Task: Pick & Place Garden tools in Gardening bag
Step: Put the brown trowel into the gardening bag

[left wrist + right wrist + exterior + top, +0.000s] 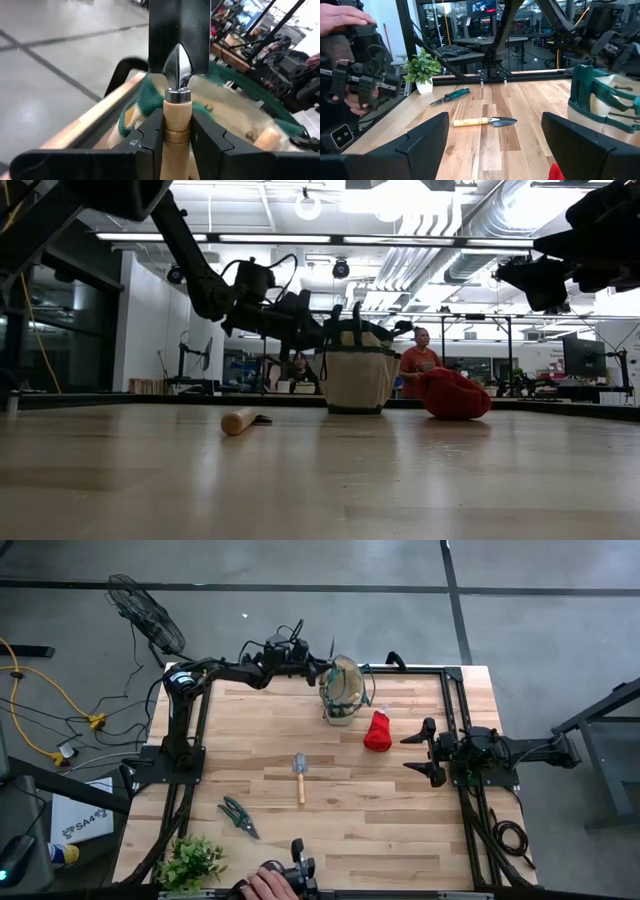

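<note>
The wooden handle [177, 120] in my left gripper reaches in over the bag's green rim, so it is time to let go.
My left gripper [318, 670] is at the table's far edge, right beside the beige, green-trimmed gardening bag [342, 692]. It is shut on a wooden-handled tool with a black metal head [180, 30], held over the bag's rim [225, 100]. Another wooden handle [267, 137] sticks out of the bag. A red cloth bundle [377, 730] lies right of the bag. A trowel [299, 777] and green-handled pruning shears [238, 817] lie flat on the table. My right gripper [425, 750] is open and empty at the right side. My left gripper pinches the tool's wooden handle [177, 112] between its two fingers [150, 135], just behind the chrome collar. The fingers come about level from the table's left toward the bag. The black head sticks out past the fingertips, and the tool is lifted clear of the table.
A leafy potted plant [190, 860] stands at the near left corner. A person's hand [265, 885] holds a device at the near edge and also shows in the right wrist view [345, 20]. Black frame rails [455, 710] run along the table's sides. People stand in the room behind [415, 355].
</note>
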You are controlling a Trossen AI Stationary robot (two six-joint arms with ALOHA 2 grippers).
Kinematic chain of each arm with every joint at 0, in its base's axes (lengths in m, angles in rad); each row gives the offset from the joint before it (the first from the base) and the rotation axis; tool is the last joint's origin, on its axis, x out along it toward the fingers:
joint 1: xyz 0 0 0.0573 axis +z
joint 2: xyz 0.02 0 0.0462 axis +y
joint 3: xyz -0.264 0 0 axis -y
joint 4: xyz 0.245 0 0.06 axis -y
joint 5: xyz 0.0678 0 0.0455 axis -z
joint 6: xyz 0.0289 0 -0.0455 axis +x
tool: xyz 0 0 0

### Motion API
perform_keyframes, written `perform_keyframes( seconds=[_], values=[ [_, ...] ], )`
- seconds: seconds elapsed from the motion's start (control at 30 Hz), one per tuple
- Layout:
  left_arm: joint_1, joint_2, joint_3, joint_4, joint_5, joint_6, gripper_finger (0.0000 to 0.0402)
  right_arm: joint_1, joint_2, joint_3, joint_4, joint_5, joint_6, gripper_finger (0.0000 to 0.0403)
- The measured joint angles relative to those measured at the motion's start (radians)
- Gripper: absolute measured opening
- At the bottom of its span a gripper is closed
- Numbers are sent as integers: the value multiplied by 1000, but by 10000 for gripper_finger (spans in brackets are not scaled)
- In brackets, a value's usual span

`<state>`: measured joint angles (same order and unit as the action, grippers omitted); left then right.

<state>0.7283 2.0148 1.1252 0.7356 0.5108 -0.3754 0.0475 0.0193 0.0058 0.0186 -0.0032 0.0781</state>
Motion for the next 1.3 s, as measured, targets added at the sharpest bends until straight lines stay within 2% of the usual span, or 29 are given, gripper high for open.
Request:
perform_keyframes(
  seconds=[0.3, 0.67, 0.77, 1.07, 1.3],
  values=[
    [-5, 0, 0, -39, -1, 108, 74, 0, 0, 0, 0, 0, 0, 311],
    [-5, 0, 0, -36, -5, 168, 80, 0, 0, 0, 0, 0, 0, 311],
    [-5, 0, 0, -35, -9, 169, 103, 0, 0, 0, 0, 0, 0, 311],
    [-5, 0, 0, -29, 14, 169, 205, 0, 0, 0, 0, 0, 0, 311],
    [-4, 0, 0, -28, 124, 238, 227, 0, 0, 0, 0, 0, 0, 311]
  ],
)
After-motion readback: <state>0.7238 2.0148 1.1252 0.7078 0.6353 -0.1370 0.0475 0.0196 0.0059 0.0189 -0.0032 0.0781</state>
